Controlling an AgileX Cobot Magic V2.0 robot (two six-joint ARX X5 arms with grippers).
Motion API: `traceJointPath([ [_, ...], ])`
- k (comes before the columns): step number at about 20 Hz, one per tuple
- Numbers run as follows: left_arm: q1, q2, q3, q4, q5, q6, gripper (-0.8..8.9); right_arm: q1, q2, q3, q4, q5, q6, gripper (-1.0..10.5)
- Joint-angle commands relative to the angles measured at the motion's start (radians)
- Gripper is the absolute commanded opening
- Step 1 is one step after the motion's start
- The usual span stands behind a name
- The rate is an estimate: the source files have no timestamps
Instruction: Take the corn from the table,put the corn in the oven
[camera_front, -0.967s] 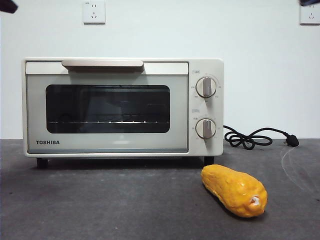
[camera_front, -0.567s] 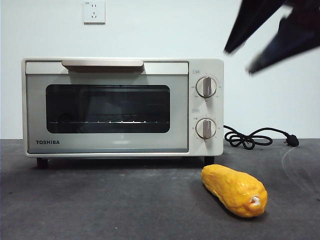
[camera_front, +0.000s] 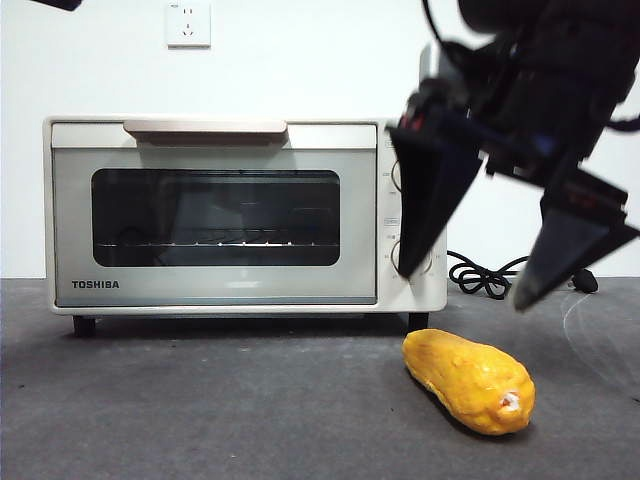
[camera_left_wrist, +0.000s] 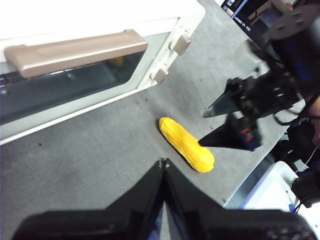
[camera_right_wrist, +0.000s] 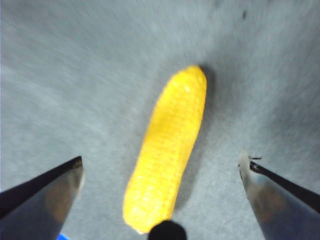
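I should next use my right gripper to take the corn (camera_front: 498, 398) around its middle, so that the corn can go into the oven (camera_front: 245, 215).
The yellow-orange corn (camera_front: 468, 381) lies on the dark grey table (camera_front: 200, 410) in front of the oven's right end, whitish stub toward the camera. The same corn (camera_right_wrist: 167, 150) lies below my right gripper (camera_right_wrist: 161, 170), and the corn (camera_left_wrist: 186, 144) also shows in the left wrist view. My right gripper (camera_front: 468, 288) hangs open just above the corn, one jaw on each side, touching nothing. The cream Toshiba oven (camera_front: 245, 215) stands behind with its door closed. My left gripper (camera_left_wrist: 163, 162) is shut and empty, held high in front of the oven (camera_left_wrist: 90, 55).
A black cord with plug (camera_front: 520, 275) lies on the table right of the oven. Two wall sockets, one of them (camera_front: 188, 24), sit on the white wall behind. The table's edge (camera_left_wrist: 235, 192) runs close to the corn on the right arm's side.
The right arm has swung down from the top right corner and now hangs open right above the corn. The corn and the oven have not moved.
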Motion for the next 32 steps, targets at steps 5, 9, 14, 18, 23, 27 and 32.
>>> traceJointPath([
  [5, -0.003, 0.037, 0.002, 0.002, -0.010, 0.019, -0.06, 0.010, 0.131, 0.003, 0.005, -0.030, 0.023, 5.6],
  [9, -0.002, 0.060, 0.002, 0.002, -0.040, 0.023, -0.06, 0.046, 0.161, 0.003, 0.007, -0.029, 0.036, 3.6],
  [14, -0.003, 0.098, 0.002, 0.032, -0.041, 0.026, -0.05, 0.097, 0.161, 0.003, 0.027, -0.006, 0.038, -0.1],
  [18, -0.003, 0.129, 0.002, 0.129, -0.040, 0.024, -0.05, 0.113, 0.143, 0.008, 0.017, -0.004, 0.038, -0.1],
  [23, -0.003, 0.170, 0.002, 0.312, -0.040, -0.014, -0.06, 0.143, 0.057, 0.058, -0.043, -0.004, 0.037, -0.1],
  [27, -0.003, 0.221, 0.002, 0.493, -0.041, -0.039, -0.06, 0.162, -0.066, 0.126, -0.087, -0.004, 0.038, -0.1],
  [32, -0.003, 0.275, 0.004, 0.561, -0.084, -0.039, -0.06, 0.161, -0.178, 0.192, -0.127, -0.003, 0.037, -0.1],
])
